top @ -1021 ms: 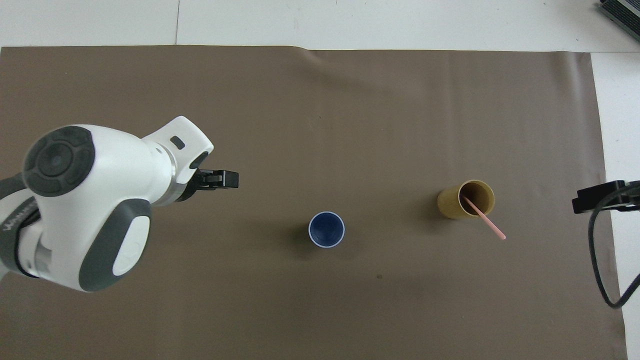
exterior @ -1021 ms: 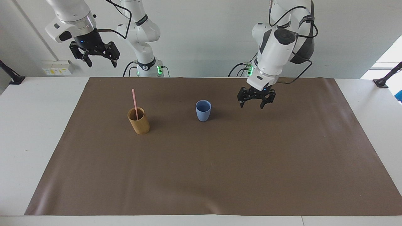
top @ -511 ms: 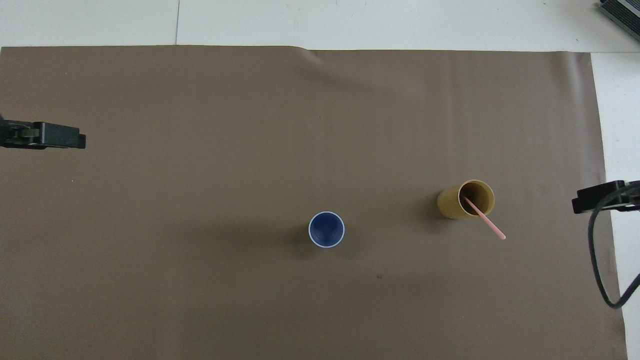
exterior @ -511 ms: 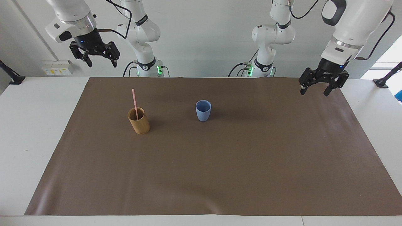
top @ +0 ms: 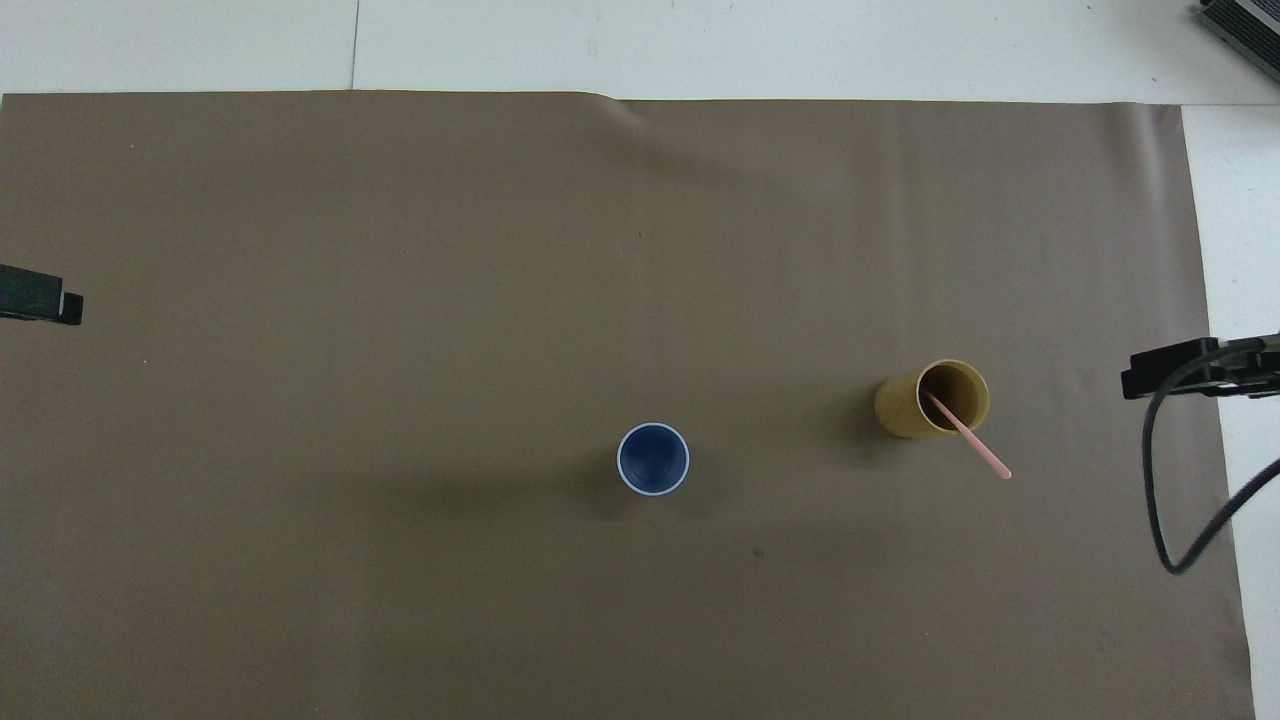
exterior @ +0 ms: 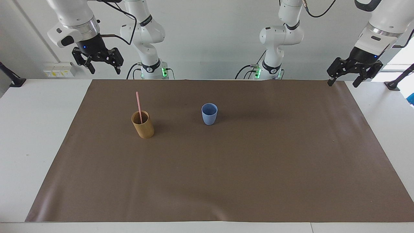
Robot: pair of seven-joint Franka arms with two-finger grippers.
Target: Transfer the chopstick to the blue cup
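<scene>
My right gripper picks up the pale pink chopstick by its top end (top: 1003,470) next, to transfer it to the blue cup (top: 652,459).
A thin pale pink chopstick (exterior: 138,103) (top: 968,439) stands tilted in the tan cylinder cup (exterior: 143,128) (top: 903,410), toward the right arm's end of the table. Beside it, mid-table, the small blue cup (exterior: 209,115) (top: 652,459) stands upright with nothing showing inside it. My right gripper (exterior: 105,69) hangs open and high over the mat's side edge at the right arm's end, above and apart from the tan cup. My left gripper (exterior: 342,83) is open too, raised over the mat's side at the left arm's end, well away from both cups. Neither holds anything.
A brown mat (exterior: 226,181) covers most of the white table (exterior: 32,136). Both cups stand on it, nearer to the robots than its middle. A black cable (top: 1160,500) loops down from the right gripper's wrist.
My left arm has swung away from beside the blue cup, out to its own end of the table, and risen. The right gripper shifted only slightly. Cups and chopstick have not moved.
</scene>
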